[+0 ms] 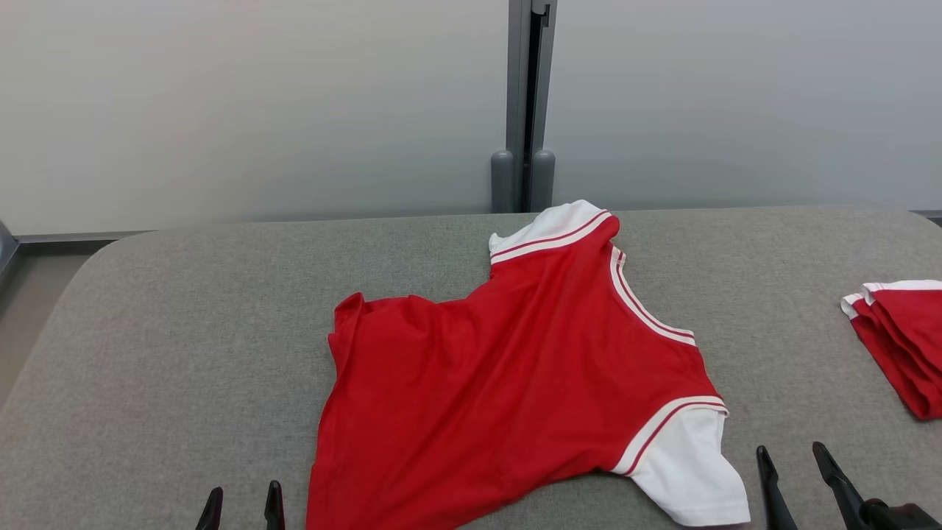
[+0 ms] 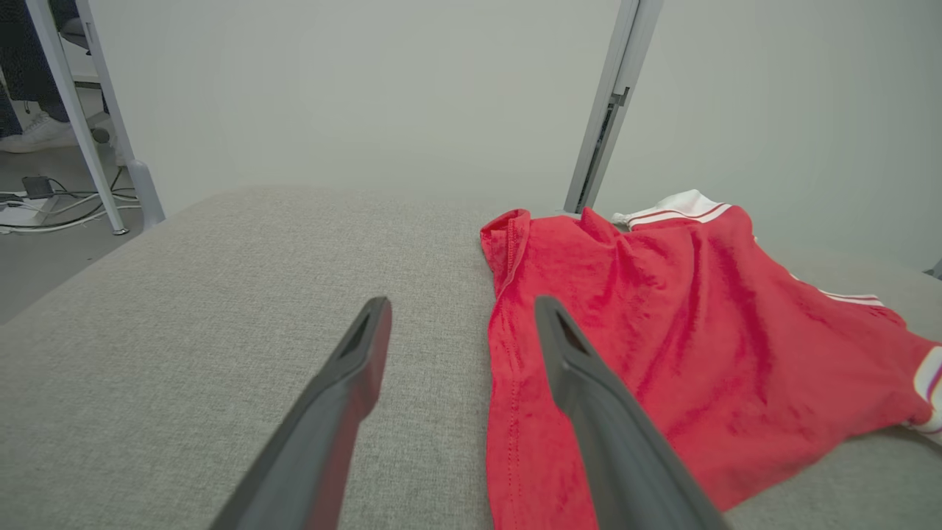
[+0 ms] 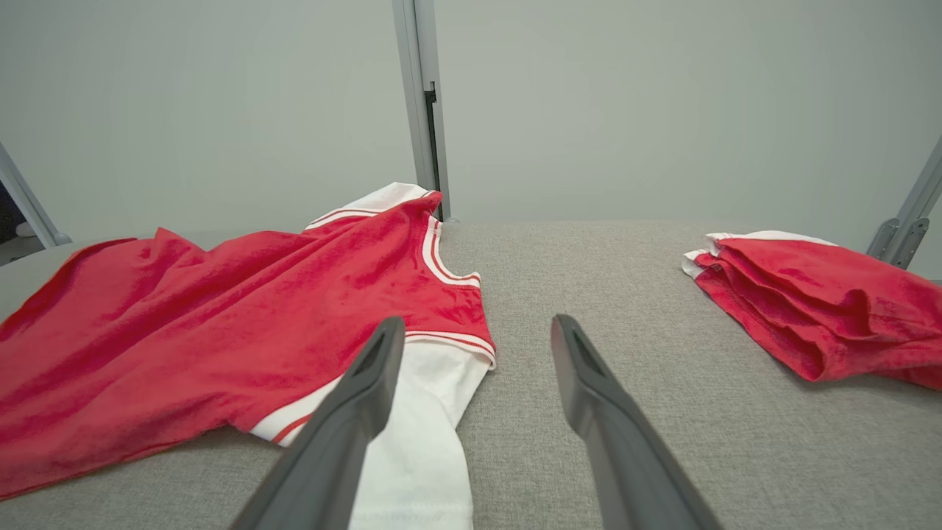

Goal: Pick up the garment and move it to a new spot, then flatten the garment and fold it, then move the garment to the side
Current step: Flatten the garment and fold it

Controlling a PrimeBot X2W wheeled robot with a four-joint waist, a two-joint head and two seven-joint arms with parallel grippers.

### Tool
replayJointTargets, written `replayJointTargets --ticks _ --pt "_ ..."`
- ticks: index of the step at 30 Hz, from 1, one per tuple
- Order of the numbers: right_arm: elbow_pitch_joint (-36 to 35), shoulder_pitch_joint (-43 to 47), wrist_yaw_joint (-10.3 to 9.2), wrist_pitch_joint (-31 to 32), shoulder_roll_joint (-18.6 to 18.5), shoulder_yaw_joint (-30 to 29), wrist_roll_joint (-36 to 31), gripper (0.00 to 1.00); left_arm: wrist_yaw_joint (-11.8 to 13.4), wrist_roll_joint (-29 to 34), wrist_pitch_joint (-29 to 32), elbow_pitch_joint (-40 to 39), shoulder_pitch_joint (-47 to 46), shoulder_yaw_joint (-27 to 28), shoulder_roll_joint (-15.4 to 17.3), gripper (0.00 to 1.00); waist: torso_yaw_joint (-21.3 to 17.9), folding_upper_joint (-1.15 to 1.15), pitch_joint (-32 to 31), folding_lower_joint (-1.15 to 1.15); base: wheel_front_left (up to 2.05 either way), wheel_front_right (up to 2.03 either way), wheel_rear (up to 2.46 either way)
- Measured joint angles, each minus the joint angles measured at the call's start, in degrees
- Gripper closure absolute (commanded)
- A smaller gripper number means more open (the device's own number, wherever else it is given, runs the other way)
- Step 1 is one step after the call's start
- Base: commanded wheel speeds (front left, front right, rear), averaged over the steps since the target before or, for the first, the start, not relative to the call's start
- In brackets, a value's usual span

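Observation:
Next, my right gripper grabs the wrinkled T-shirt [image 1: 494, 380] by its white sleeve [image 1: 695, 477]. Then I flatten and fold the T-shirt on the padded table.
The garment [image 1: 508, 383] is a red T-shirt with white sleeves and striped trim, lying spread but wrinkled in the middle of the grey padded table [image 1: 184, 331]; it also shows in the left wrist view [image 2: 662, 338] and the right wrist view [image 3: 221, 324]. My left gripper [image 1: 241, 504] stands open at the bottom left, just left of the shirt's hem [image 2: 500, 412], nothing between its fingers. Near the white sleeve [image 1: 684, 464] at the bottom right, my right gripper [image 1: 795, 464] is open and empty too, its left finger [image 3: 368, 383] just right of that sleeve [image 3: 419, 442].
A second red-and-white garment lies folded at the table's right edge [image 1: 901, 338], also in the right wrist view [image 3: 817, 302]. A grey wall with a vertical metal post [image 1: 526, 103] stands behind the table. Table legs and cables on the floor lie off the far left [image 2: 81, 147].

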Motion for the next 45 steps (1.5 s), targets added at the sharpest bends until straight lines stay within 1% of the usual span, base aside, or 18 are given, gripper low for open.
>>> replayJointTargets --ticks 2,4,7,9,14,20,24,29,30,31,32,33,35,37,39,42,45 --pt "0.38 -0.15 0.0 0.0 -0.03 0.46 0.4 0.0 0.18 -0.01 0.0 -0.26 -0.09 -0.13 0.0 0.0 0.01 0.0 0.33 0.0 0.0 0.0 0.0" --pt "2.68 -0.62 0.0 0.01 -0.05 2.37 0.49 0.0 -0.03 -0.43 0.0 0.14 -0.22 -0.81 0.01 0.0 -0.02 0.0 0.77 0.0 0.0 0.0 0.0" --pt "7.4 -2.02 0.0 1.58 -0.32 5.44 -0.18 0.0 -1.11 -1.08 0.0 3.54 -0.24 -3.25 -0.01 0.0 -0.06 0.0 1.52 0.0 0.0 0.0 0.0" --pt "9.43 -3.6 0.0 2.9 -1.3 6.81 -0.26 0.0 -1.32 -1.54 0.11 5.89 -0.68 -4.6 -0.11 0.0 -0.02 0.0 2.01 0.0 0.0 0.0 0.0" --pt "13.0 -7.12 0.0 6.02 -2.82 8.2 -0.1 0.0 -1.54 -2.43 3.37 9.14 -3.16 -6.92 -0.05 0.0 0.24 0.0 3.66 0.0 0.0 0.0 0.0" --pt "15.11 -9.57 0.0 9.14 -3.85 9.04 0.48 0.0 -1.32 -3.1 8.12 11.22 -4.94 -8.26 0.0 0.0 1.15 0.0 5.9 0.0 0.0 0.0 0.0" --pt "15.96 -9.7 0.0 10.98 -4.61 9.75 1.36 0.0 -0.8 -3.32 9.27 12.36 -5.39 -8.48 0.01 0.0 1.66 0.0 6.94 0.0 0.0 0.0 0.0" --pt "15.39 -10.15 0.0 12.88 -5.63 12.24 3.94 0.0 -2.63 -6.13 12.28 12.87 -5.82 -10.0 0.23 0.0 1.69 0.0 8.16 0.0 0.0 0.0 0.0" --pt "15.21 -10.2 0.0 13.34 -5.83 12.91 4.57 0.0 -2.68 -6.5 12.61 12.84 -5.88 -10.16 0.3 0.08 1.66 0.0 8.35 0.0 0.0 0.0 0.0" --pt "14.95 -10.31 0.0 13.47 -5.98 13.36 5.3 0.38 -2.79 -6.75 12.84 12.84 -5.94 -10.33 0.33 0.47 1.63 0.0 8.49 0.0 0.0 0.0 0.0" --pt "14.85 -10.47 0.0 13.73 -6.12 13.61 6.23 0.76 -2.91 -6.93 13.19 12.84 -6.06 -10.48 0.4 0.93 1.57 0.0 8.57 0.0 0.0 0.0 0.0" --pt "14.58 -10.67 0.0 14.47 -6.43 14.63 7.24 1.0 -3.19 -7.36 13.5 12.83 -6.08 -10.62 0.47 1.0 1.51 0.0 8.55 0.0 0.0 0.0 0.0" --pt "14.07 -10.67 0.0 14.92 -6.62 15.43 8.44 1.0 -3.6 -8.11 13.95 12.73 -6.08 -10.71 0.4 1.0 1.45 0.0 8.48 0.0 0.0 0.0 0.0" --pt "12.65 -10.53 0.0 15.13 -6.98 15.68 11.96 1.0 -4.15 -10.91 14.77 12.0 -5.97 -10.72 0.1 1.0 1.27 0.0 8.17 0.0 0.0 0.0 0.0" --pt "9.56 -10.01 0.0 15.55 -7.71 15.17 16.38 1.0 -4.65 -14.06 15.51 10.03 -5.55 -10.17 0.09 1.0 1.04 0.0 7.7 0.0 0.0 0.0 0.0" --pt "1.8 -9.4 0.0 16.29 -10.17 13.28 22.62 1.0 -4.9 -18.44 16.75 3.23 -4.73 -8.72 -0.07 1.0 0.42 0.0 6.89 0.0 0.0 0.0 0.0" --pt "-7.93 -7.92 -0.02 18.38 -12.96 10.22 28.2 1.0 -4.89 -21.04 18.96 -6.66 -4.38 -7.22 0.41 1.0 -0.41 0.0 6.32 0.0 0.0 0.0 0.0"
